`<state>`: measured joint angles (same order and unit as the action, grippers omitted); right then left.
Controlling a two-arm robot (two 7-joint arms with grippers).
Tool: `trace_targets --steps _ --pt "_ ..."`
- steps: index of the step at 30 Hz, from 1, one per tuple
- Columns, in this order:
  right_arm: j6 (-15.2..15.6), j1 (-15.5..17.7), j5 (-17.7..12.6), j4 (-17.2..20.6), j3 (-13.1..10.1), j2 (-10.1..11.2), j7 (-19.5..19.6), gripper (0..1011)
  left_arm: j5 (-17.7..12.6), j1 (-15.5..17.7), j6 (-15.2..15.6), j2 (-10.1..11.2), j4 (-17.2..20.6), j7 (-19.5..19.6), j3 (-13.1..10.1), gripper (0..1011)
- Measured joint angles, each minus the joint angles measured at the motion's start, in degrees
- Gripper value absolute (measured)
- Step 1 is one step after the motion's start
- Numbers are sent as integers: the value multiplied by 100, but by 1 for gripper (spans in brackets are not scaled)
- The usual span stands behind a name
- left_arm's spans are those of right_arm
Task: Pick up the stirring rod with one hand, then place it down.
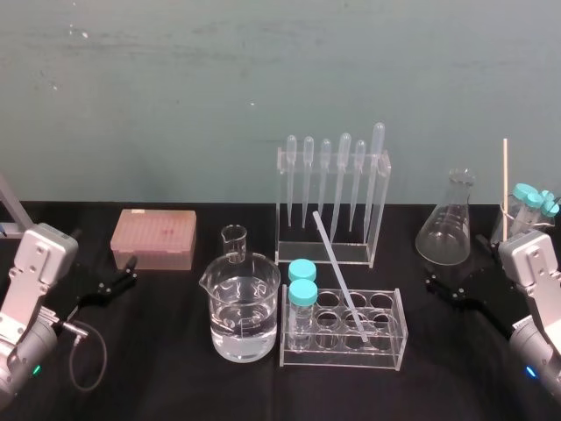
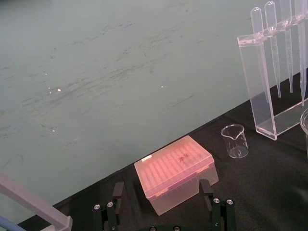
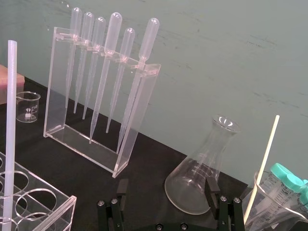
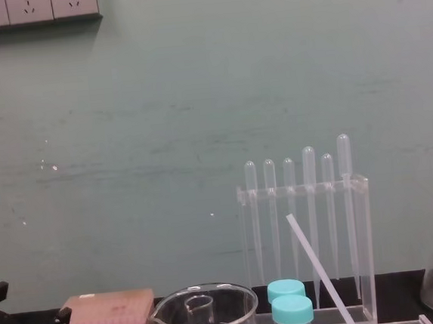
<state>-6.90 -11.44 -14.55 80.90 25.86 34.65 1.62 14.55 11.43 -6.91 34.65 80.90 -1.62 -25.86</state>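
Observation:
My right gripper grabs the stirring rod by its upper part next, which stands free, since the clear tube rack surrounds the rod's lower end.
The stirring rod, thin and translucent white, leans with its lower end in a hole of the clear tube rack at the table's middle and its top tilted back to the left; it also shows as the stirring rod and the stirring rod. My right gripper is held open above the black table at the right, well apart from the rod; its jaws stand wide before the flask. Far left, my left gripper lies open; the left gripper faces the pink box.
A pipette stand stands behind the tube rack. A water-filled beaker and a small beaker sit left of it, with a pink tip box farther left. A conical flask and a beaker with capped tubes and a pale stick stand right.

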Motion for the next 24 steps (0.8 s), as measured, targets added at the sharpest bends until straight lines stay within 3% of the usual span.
trace_targets --steps 24 --pt "-1 0 0 0 0 0 0 1003 0 0 0 0 0 0 0 1000"
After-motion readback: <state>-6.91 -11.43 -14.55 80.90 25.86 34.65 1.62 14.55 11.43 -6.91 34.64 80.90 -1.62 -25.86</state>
